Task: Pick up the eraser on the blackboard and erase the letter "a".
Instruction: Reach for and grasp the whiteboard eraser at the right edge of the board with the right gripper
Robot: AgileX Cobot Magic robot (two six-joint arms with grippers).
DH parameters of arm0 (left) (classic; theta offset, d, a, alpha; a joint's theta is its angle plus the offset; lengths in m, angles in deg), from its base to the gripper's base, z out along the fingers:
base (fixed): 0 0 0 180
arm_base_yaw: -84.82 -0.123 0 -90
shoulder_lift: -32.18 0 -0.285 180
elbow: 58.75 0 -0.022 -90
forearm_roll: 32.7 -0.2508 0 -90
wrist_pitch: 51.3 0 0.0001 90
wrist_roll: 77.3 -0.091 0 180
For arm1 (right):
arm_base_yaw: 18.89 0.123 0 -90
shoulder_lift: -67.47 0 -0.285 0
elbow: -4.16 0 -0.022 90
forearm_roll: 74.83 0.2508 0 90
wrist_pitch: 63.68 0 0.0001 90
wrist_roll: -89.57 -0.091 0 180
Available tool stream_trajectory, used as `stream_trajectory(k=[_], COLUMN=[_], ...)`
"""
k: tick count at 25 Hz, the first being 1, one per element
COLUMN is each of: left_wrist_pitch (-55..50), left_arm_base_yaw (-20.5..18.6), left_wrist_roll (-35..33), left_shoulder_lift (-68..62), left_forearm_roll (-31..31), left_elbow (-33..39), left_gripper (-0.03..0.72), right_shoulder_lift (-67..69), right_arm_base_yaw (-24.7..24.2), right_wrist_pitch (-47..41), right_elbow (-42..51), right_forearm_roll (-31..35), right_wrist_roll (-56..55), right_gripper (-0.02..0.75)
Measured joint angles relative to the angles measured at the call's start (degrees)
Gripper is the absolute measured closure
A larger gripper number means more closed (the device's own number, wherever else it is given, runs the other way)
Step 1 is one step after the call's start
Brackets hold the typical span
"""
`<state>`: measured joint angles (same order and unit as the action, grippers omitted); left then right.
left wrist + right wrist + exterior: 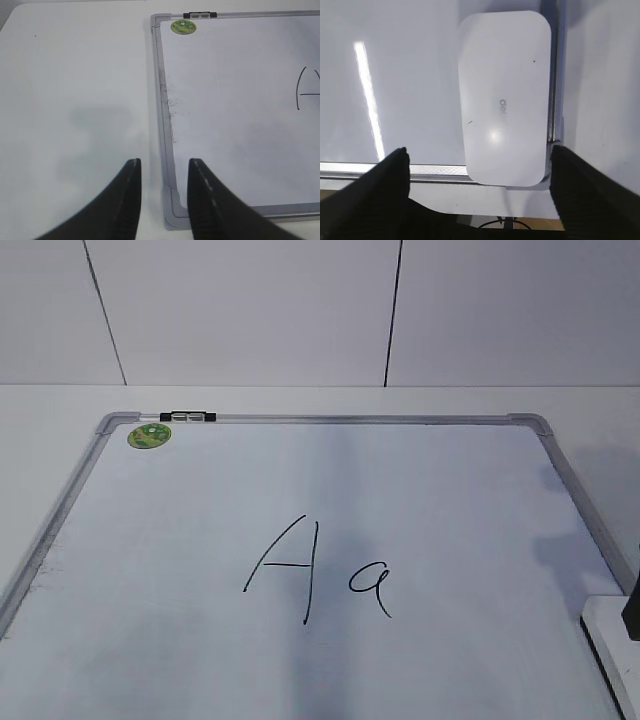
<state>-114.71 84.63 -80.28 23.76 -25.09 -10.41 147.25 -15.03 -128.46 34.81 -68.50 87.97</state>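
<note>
The right gripper grabs the white eraser (504, 98) by its long side edges next, to erase the small letter "a".
The blackboard (330, 421) is a white dry-erase board with a grey frame, lying flat on the table. The small handwritten letter "a" (368, 587) sits near its middle, right of a larger "A" (285, 570). The eraser (502, 95), a white rounded block with grey lettering, lies on the board's near right corner, partly over the frame; its edge also shows in the exterior view (612, 655). My right gripper (479, 152) is open wide, its fingers on either side of the eraser's near end. My left gripper (164, 165) is open and empty above the board's near left corner (172, 210).
A round green sticker (149, 435) and a black clip (187, 417) sit at the board's far left corner. White table (75, 100) lies left of the board. A white wall rises behind the table. Cables show below the table edge (495, 222).
</note>
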Motion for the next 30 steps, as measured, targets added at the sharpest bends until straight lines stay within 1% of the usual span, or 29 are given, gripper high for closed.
stream_trajectory(k=[7,8,11,20,30], left_wrist_pitch=[0.0,0.0,0.0,0.0,0.0], left_arm_base_yaw=[0.0,0.0,0.0,0.0,0.0], left_wrist_roll=[0.0,0.0,0.0,0.0,0.0], left_shoulder_lift=[0.0,0.0,0.0,0.0,0.0], left_forearm_roll=[0.0,0.0,0.0,0.0,0.0], left_elbow=[0.0,0.0,0.0,0.0,0.0], left_gripper=[0.449,0.428,0.44,0.443,0.443], right_shoulder_lift=[0.71,1.24,2.78,5.62,6.54], right_arm_base_yaw=[0.0,0.0,0.0,0.0,0.0], right_wrist_pitch=[0.0,0.0,0.0,0.35,5.34], right_elbow=[0.0,0.0,0.0,0.0,3.87], right_forearm_roll=[-1.06,-1.17,-1.68,-3.93,-3.93], right_wrist_roll=[0.76,0.76,0.89,0.56,0.43], right_gripper=[0.067,0.066,0.066,0.066,0.067])
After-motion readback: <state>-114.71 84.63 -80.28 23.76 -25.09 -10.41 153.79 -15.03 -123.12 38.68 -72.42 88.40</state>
